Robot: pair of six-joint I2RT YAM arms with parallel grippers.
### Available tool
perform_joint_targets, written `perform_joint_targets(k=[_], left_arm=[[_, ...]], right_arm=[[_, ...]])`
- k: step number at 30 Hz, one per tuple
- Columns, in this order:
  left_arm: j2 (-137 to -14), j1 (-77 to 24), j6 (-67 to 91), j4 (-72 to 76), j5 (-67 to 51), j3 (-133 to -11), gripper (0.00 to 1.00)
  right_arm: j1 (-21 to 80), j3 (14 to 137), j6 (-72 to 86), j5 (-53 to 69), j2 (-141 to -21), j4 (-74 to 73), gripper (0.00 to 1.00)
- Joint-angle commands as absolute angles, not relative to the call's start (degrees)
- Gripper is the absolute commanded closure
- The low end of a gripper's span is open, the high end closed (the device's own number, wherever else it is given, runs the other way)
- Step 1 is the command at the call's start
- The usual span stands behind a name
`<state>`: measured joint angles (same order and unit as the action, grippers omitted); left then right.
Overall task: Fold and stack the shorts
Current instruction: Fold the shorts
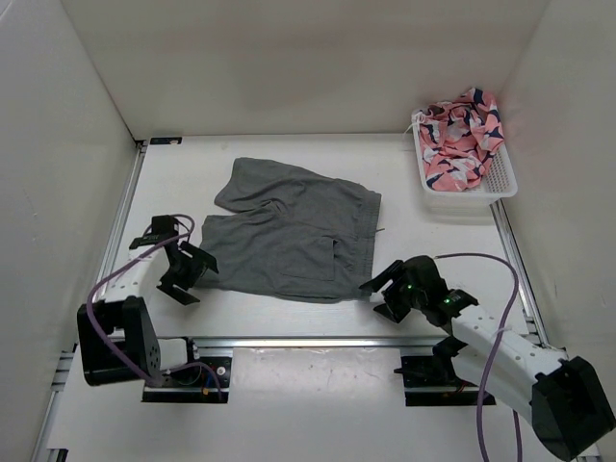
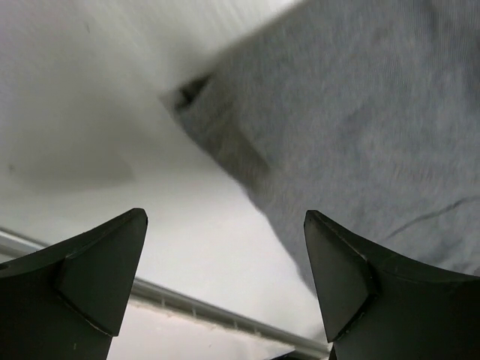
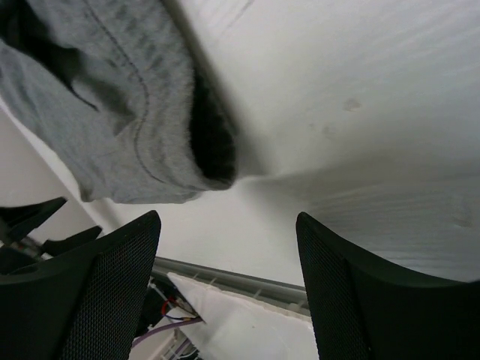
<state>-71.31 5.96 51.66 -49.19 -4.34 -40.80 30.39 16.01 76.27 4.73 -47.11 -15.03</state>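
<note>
My left gripper grabs the near leg's hem corner of the grey shorts (image 1: 289, 229) next, to fold that leg over the far one.
The grey shorts (image 1: 289, 229) lie spread flat on the white table, legs to the left, waistband to the right, patch pocket near the front. My left gripper (image 1: 185, 270) is open and empty just left of the near leg's hem; that hem corner shows in the left wrist view (image 2: 360, 120). My right gripper (image 1: 389, 291) is open and empty just right of the near waistband corner, which shows in the right wrist view (image 3: 142, 127). Neither gripper touches the cloth.
A white basket (image 1: 469, 192) at the back right holds pink patterned cloth (image 1: 462, 140). White walls enclose the table on three sides. A metal rail (image 1: 308, 341) runs along the near edge in front of the arm bases.
</note>
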Motion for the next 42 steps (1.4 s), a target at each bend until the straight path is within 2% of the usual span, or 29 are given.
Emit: perform_joint_targets(k=[1, 8, 10, 11, 12, 13, 14, 15, 16, 18, 19, 29, 34, 38, 42], left_arm=[[-74.96, 7.99, 51.24, -44.82, -4.75, -41.04, 0.02], [-81.46, 9.23, 51.24, -40.96, -3.43, -41.04, 0.05], [-83.31, 9.23, 51.24, -40.17, -3.43, -41.57, 0.16], [-85.06, 9.23, 51.24, -39.38, -3.43, -42.18, 0.22], [-85.60, 9.23, 51.24, -39.38, -3.43, -43.32, 0.32], [-85.61, 9.23, 51.24, -39.37, -3.43, -43.33, 0.56], [-86.21, 9.23, 51.24, -39.37, -3.43, -44.03, 0.69], [-86.22, 9.23, 50.63, -39.37, -3.43, -44.56, 0.82], [-86.22, 9.23, 50.63, -39.37, -4.12, -44.56, 0.90], [-83.69, 9.23, 50.02, -39.37, -4.13, -44.56, 0.90], [-82.54, 9.23, 50.01, -40.07, -4.13, -44.56, 0.90], [-62.68, 9.93, 50.00, -49.74, -3.60, -40.52, 0.90], [-53.45, 8.61, 51.86, -56.42, -5.89, -42.00, 0.90], [-50.36, 8.61, 50.98, -58.45, -4.48, -49.55, 0.90], [-56.14, 8.61, 48.87, -59.85, -2.64, -61.22, 0.90]], right_arm=[[31.20, 16.52, 79.72, 5.27, -49.74, -6.51, 0.23], [31.73, 18.89, 80.33, 3.43, -57.29, -3.08, 0.27], [32.26, 19.42, 79.80, 2.56, -58.62, -2.29, 0.32], [32.26, 20.03, 79.80, 2.03, -60.02, -2.29, 0.34], [32.26, 20.04, 79.11, 2.02, -60.64, -1.76, 0.40], [32.26, 21.00, 79.10, 1.41, -61.25, -1.76, 0.43], [32.78, 21.96, 78.58, 1.41, -61.87, -2.63, 0.48], [32.78, 22.49, 77.97, 0.62, -62.40, -3.85, 0.68], [32.78, 23.02, 77.96, -0.34, -62.40, -5.17, 0.80], [32.78, 25.22, 75.69, -1.75, -61.35, -8.68, 0.96], [32.78, 25.92, 74.89, -3.24, -59.87, -12.88, 1.00], [32.78, 26.10, 69.70, -5.19, -41.59, -39.60, 1.00], [32.78, 28.46, 69.70, -7.37, -34.21, -46.67, 1.00], [32.78, 34.34, 66.73, -10.71, -34.27, -47.46, 1.00], [32.78, 43.92, 61.11, -16.78, -41.29, -47.46, 1.00]])
